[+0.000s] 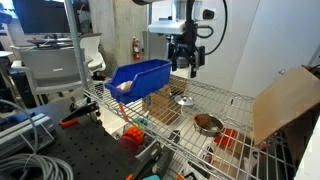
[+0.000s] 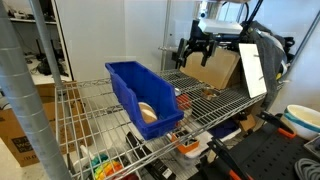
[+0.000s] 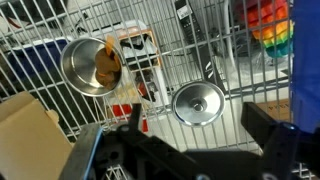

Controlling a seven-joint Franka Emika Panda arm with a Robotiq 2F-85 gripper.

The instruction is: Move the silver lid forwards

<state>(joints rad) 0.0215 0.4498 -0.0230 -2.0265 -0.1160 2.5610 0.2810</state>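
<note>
My gripper needs to move the silver lid point(image 3: 197, 103) forwards, so it should next pick the lid up from above by its centre knob. That leaves the lid's rim flat and free.
The silver lid point(image 3: 197, 103) is a small, round, shiny lid with a centre knob. It lies flat on the wire shelf point(image 3: 170, 45), and it also shows in an exterior view point(image 1: 183, 100). My gripper point(image 3: 178, 150) is open and empty, with its two dark fingers wide apart at the bottom of the wrist view. In both exterior views the gripper point(image 1: 183, 62) point(image 2: 190, 55) hangs well above the shelf, over the lid and not touching it.
A round silver bowl point(image 3: 92, 66) point(image 1: 208, 123) sits on the shelf near the lid. A large blue bin point(image 1: 140, 77) point(image 2: 140, 95) stands on the shelf's other side. A cardboard sheet point(image 1: 285, 100) leans at the shelf's end. Colourful items point(image 3: 272, 25) lie below the wires.
</note>
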